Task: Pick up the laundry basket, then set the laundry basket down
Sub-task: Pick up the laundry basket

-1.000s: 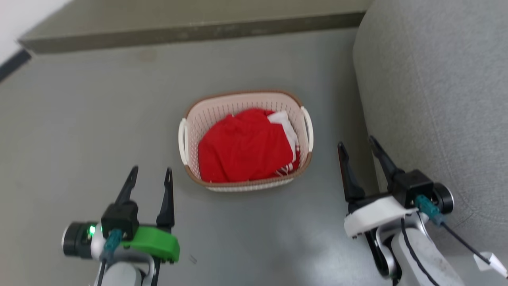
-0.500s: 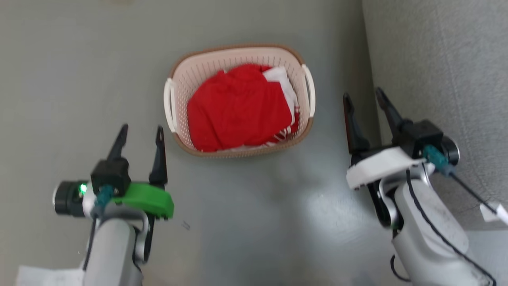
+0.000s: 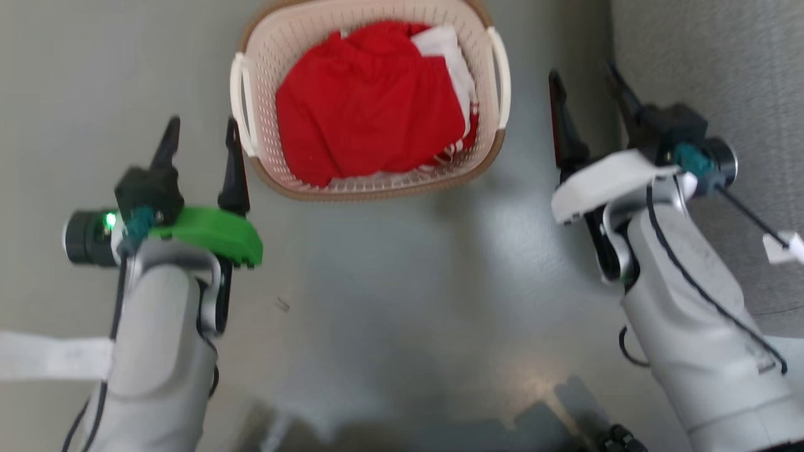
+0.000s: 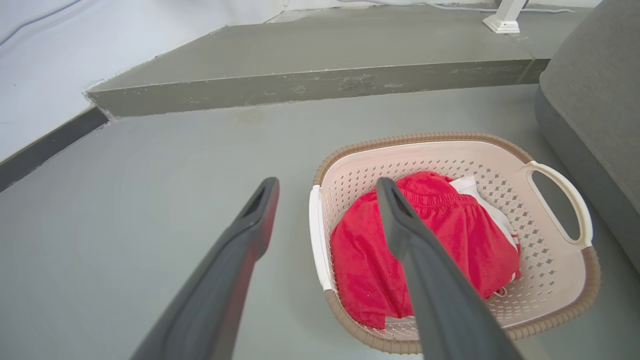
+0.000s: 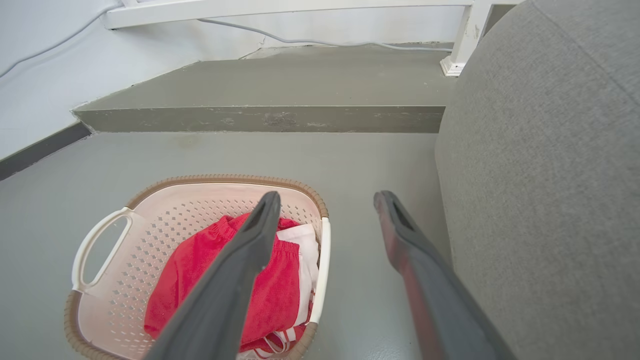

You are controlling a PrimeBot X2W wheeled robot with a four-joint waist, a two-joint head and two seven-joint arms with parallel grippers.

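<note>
My open fingers are far narrower than the laundry basket, so my left gripper will next grab the basket by its slim white handle away from the sofa.
The laundry basket [image 3: 377,191] stands on the grey floor, cream and perforated with a brown rim, holding a red garment [image 3: 370,107] and a white one [image 3: 449,50]. My left gripper [image 3: 201,124] is open just left of the basket's left handle [image 3: 242,103], apart from it. My right gripper [image 3: 581,70] is open to the right of the right handle [image 3: 500,75], with a gap of floor between. In the left wrist view the left gripper [image 4: 327,182] straddles the line of the basket's [image 4: 425,137] near side wall. In the right wrist view the right gripper [image 5: 327,195] hangs above the basket's [image 5: 225,179] side handle.
A grey sofa [image 3: 722,63] stands close on the right, right beside my right arm. A raised concrete step [image 4: 300,85] runs along the far side, with a white wall and cable behind it. Open floor lies left of the basket.
The head camera has tilted down, so the basket sits higher in the picture. Both open grippers have advanced only slightly and stay about level with the basket's handles.
</note>
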